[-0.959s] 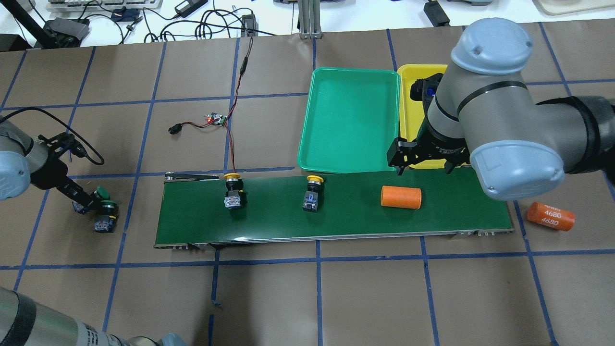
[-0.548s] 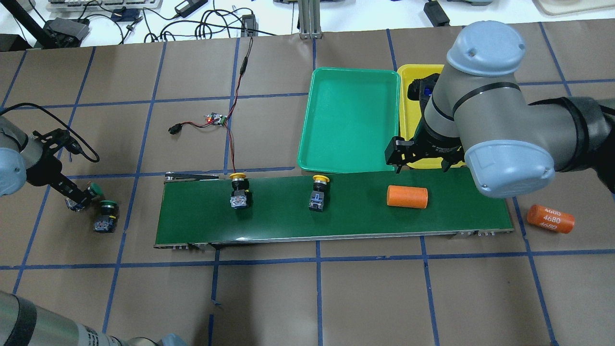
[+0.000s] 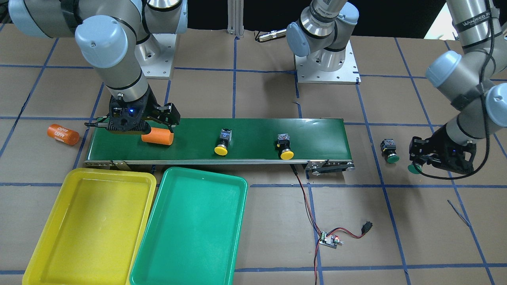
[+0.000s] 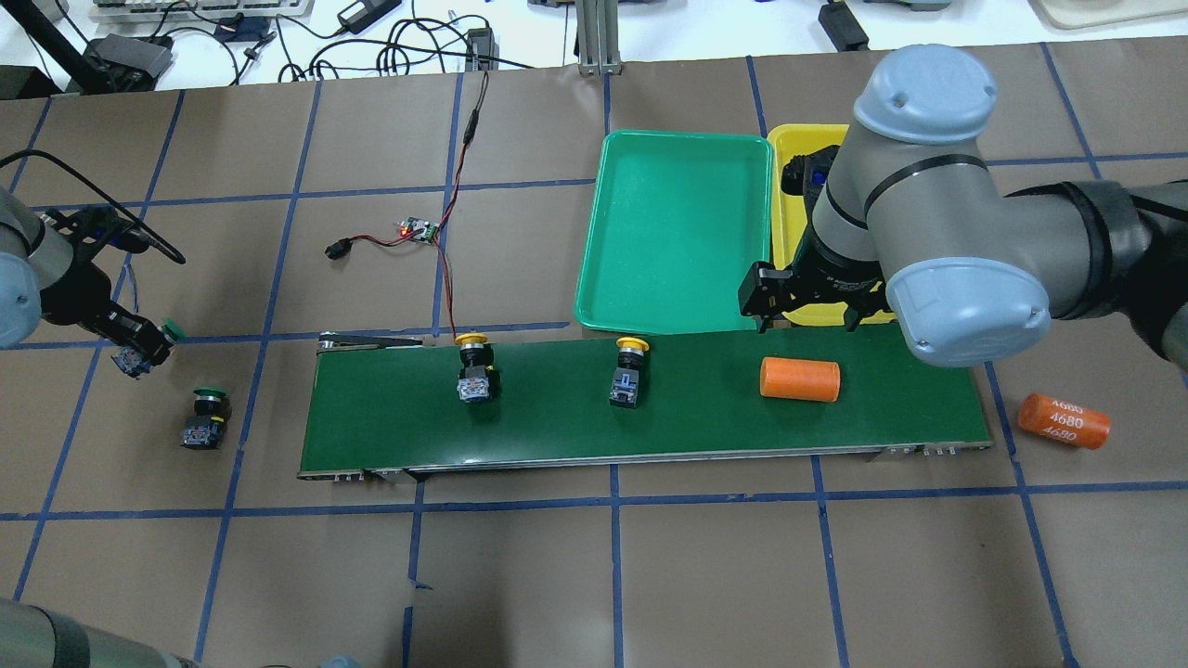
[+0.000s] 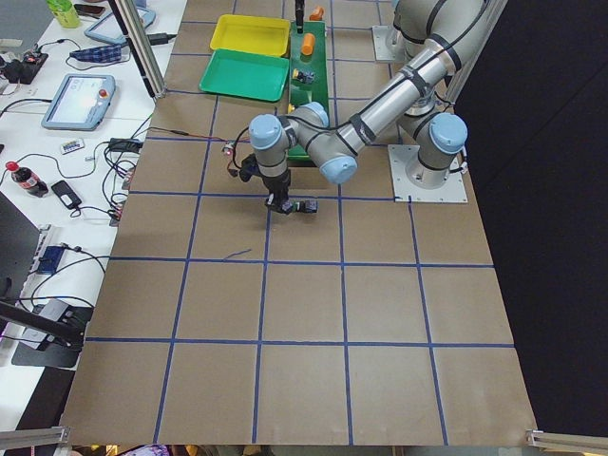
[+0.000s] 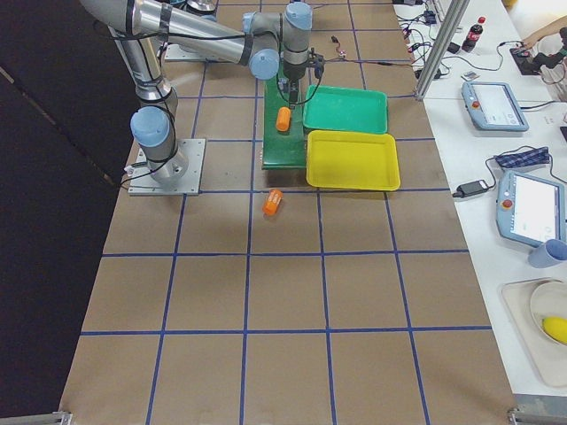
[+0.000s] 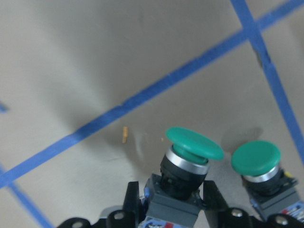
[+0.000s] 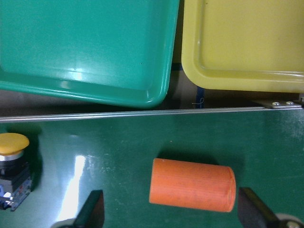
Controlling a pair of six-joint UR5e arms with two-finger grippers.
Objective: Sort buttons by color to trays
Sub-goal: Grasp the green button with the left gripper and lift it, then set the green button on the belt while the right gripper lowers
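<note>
I need to grab a yellow button by its black body [image 3: 224, 137] with my right gripper next, so that I can sort the button into the yellow tray [image 3: 90, 225].
My left gripper [image 4: 139, 348] is shut on a green button [image 7: 190, 156] and holds it above the table, left of the belt. The other green button [image 4: 204, 419] lies on its side on the table just beside it. Two yellow buttons [image 4: 473, 366] [image 4: 628, 371] lie on the dark-green conveyor belt [image 4: 650, 427]. My right gripper [image 4: 803, 311] is open and empty, over the belt's far edge by an orange cylinder [image 8: 192, 185]. The green tray [image 4: 677, 232] and the yellow tray [image 4: 789, 213] sit side by side beyond the belt, with nothing in them.
A second orange cylinder [image 4: 1064, 419] lies on the table off the belt's right end. A small circuit board with red wires [image 4: 418, 229] lies far left of the green tray. Cables and devices line the far table edge.
My left gripper has lifted the green button and moved it left and away from the other green one. The yellow buttons and orange cylinder have shifted right along the belt. The right arm edged left.
</note>
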